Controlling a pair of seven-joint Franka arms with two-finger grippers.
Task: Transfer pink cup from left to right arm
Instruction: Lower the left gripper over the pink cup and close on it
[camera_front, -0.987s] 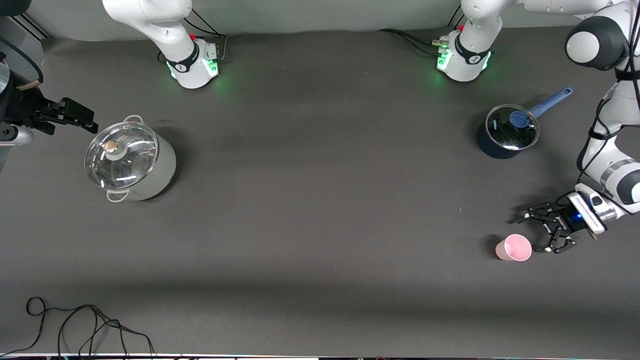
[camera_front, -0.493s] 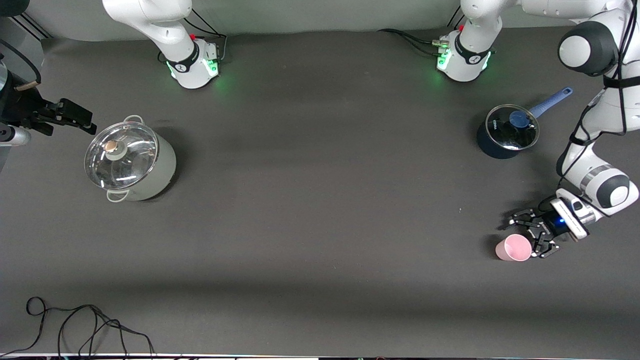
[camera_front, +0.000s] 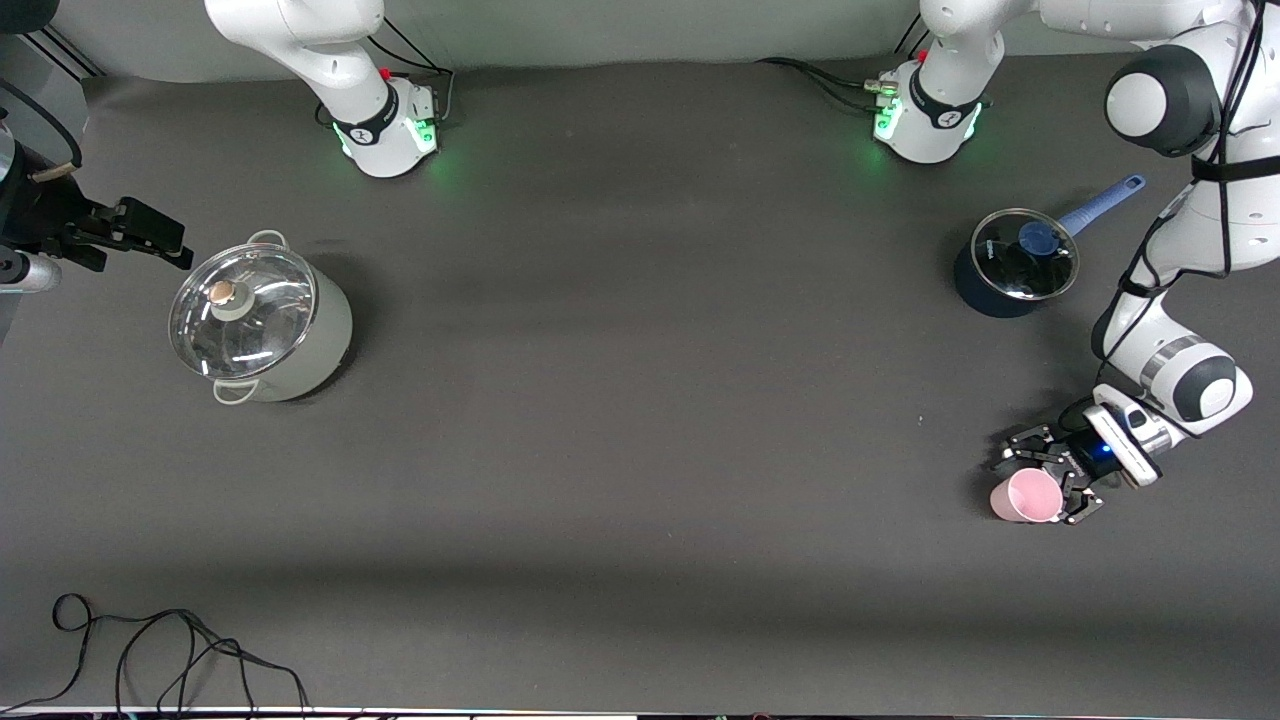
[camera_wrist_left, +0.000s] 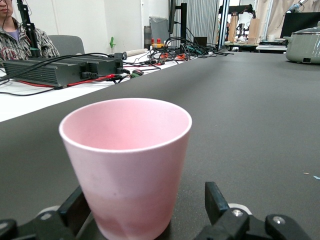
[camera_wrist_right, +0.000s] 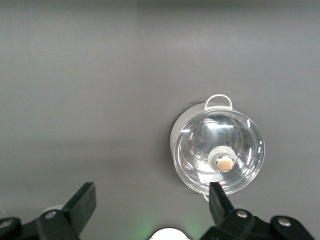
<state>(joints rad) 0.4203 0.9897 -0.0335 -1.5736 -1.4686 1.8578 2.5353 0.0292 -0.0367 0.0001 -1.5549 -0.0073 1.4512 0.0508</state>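
The pink cup's lower sides are right between my left gripper's fingers, so my left gripper would hold the cup if it closed now.
The pink cup stands upright on the dark table toward the left arm's end, nearer to the front camera than the blue-handled saucepan. My left gripper is low at the table, open, with its claw fingers on either side of the cup. In the left wrist view the cup fills the space between the fingers, with a gap showing on one side. My right gripper waits open and empty in the air at the right arm's end of the table. In the right wrist view it is open and empty.
A grey-green pot with a glass lid stands toward the right arm's end, and also shows in the right wrist view. The dark saucepan with a lid stands near the left arm's base. A black cable lies at the table's front edge.
My left gripper has moved in toward the pink cup, from beside it to fingers on either side of it. The cup has not moved. The right gripper has shifted only slightly.
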